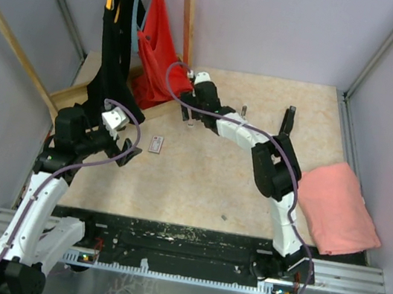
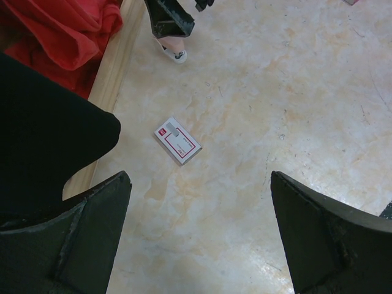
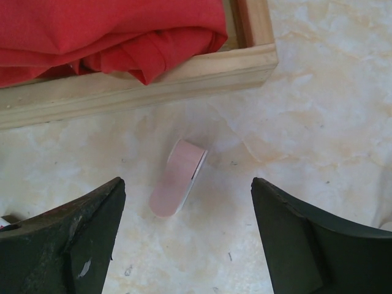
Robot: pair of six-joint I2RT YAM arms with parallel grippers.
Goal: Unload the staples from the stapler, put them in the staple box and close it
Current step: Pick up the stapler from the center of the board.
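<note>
The right gripper picks up the stapler by its rounded end [image 1: 190,124] [image 3: 165,203] next. This leaves the stapler's squared end free for opening and unloading the staples.
A small pink stapler [image 3: 177,184] lies closed on the beige table just below a wooden frame. My right gripper [image 3: 184,239] hovers above it, open and empty, with the stapler just beyond its fingertips. The stapler also shows at the top of the left wrist view [image 2: 173,50], under the right gripper's fingers. A few tiny dark specks [image 3: 229,256] lie on the table near the stapler; I cannot tell if they are staples. My left gripper [image 2: 199,233] is open and empty, above bare table near a small flat box with a red label [image 2: 177,141].
The wooden frame [image 3: 184,73] holds a red cloth [image 3: 110,30]. A black garment [image 1: 119,43] and red garment [image 1: 155,57] hang from the rack at back left. A folded pink towel [image 1: 337,207] lies at right. A black stapler lies at the back.
</note>
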